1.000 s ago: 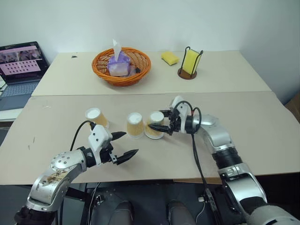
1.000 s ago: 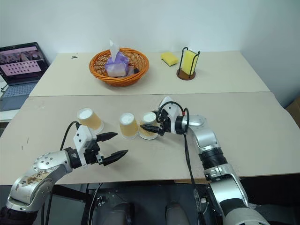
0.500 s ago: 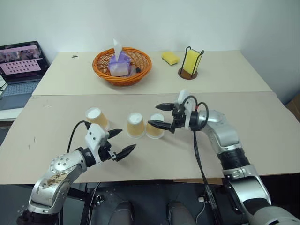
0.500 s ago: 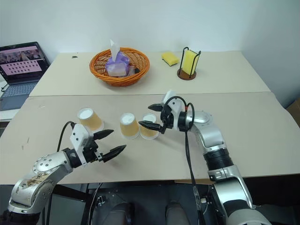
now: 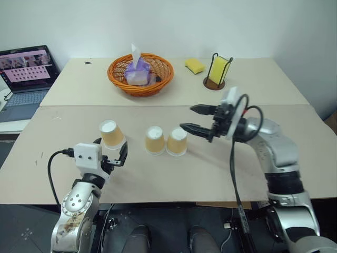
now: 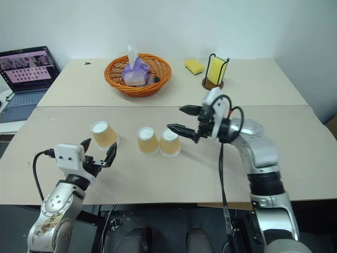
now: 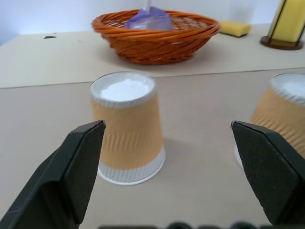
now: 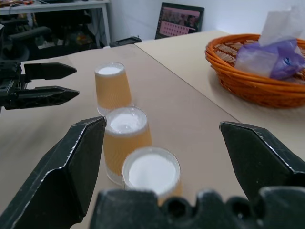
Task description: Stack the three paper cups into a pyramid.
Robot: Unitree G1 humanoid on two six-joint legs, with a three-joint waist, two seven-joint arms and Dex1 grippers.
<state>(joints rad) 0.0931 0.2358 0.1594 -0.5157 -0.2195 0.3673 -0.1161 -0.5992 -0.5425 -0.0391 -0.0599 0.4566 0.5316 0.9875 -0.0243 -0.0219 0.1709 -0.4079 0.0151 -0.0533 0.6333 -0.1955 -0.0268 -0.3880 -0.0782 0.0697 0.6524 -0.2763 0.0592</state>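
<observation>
I need to grab the upside-down paper cup around its narrower tan sides with my left gripper next, because the cup flares wide at its rim [image 7: 132,173] on the tabletop.
Three paper cups stand upside down in a row on the near table. The left cup [image 5: 111,134] stands apart. The middle cup [image 5: 155,140] and the right cup [image 5: 177,141] sit close side by side. My left gripper [image 5: 110,150] is open, level, just in front of the left cup [image 7: 127,126], which lies between and beyond its fingers [image 7: 71,176]. Raised above the table to the right of the right cup, my right gripper [image 5: 187,117] is open and empty. It faces the row of cups [image 8: 126,136].
On the far table sit an orange basket [image 5: 140,74] with a tissue pack, a yellow sponge [image 5: 195,65] and a sponge holder [image 5: 217,71]. An open laptop [image 5: 23,68] is at the far left. A seam divides the two tables [image 5: 263,105].
My right gripper has drawn back from around the right cup, up and to the right. My left gripper has swung left to point straight at the left cup.
</observation>
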